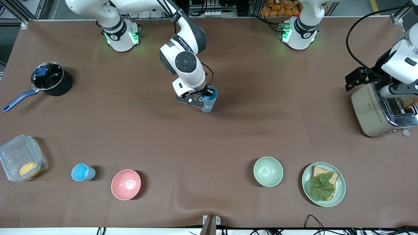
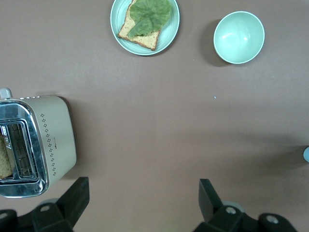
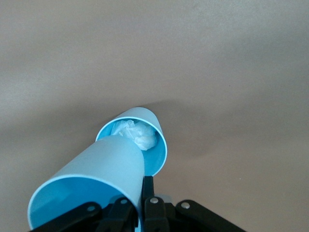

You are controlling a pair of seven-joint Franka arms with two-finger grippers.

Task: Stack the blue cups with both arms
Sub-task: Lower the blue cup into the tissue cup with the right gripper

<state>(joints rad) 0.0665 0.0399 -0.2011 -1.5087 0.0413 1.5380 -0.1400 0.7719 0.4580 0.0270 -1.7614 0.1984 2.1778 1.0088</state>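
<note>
The held cup's base (image 3: 118,145) is still at the top of the lower cup's opening (image 3: 145,126), not down inside it, so the held cup needs to go lower to nest. It is time for my right gripper to open and let it drop in.
My right gripper (image 1: 203,99) is over the middle of the table, shut on the wall of a light blue cup (image 3: 104,169), one finger inside and one outside. The held cup is tilted, and its base sits at the mouth of a grey-blue cup (image 3: 157,145) with a white scrap inside, which stands on the table (image 1: 207,106). I cannot tell whether the base is inside it. Another bright light blue cup (image 1: 83,172) stands beside the pink bowl (image 1: 126,184). My left gripper (image 2: 140,198) is open and empty, up above the toaster (image 1: 375,111).
A pale green bowl (image 1: 268,171) and a plate with bread and lettuce (image 1: 323,184) stand near the front camera. A black saucepan (image 1: 52,80) and a clear box (image 1: 21,160) stand toward the right arm's end. The brown cloth has a wrinkle at its front edge.
</note>
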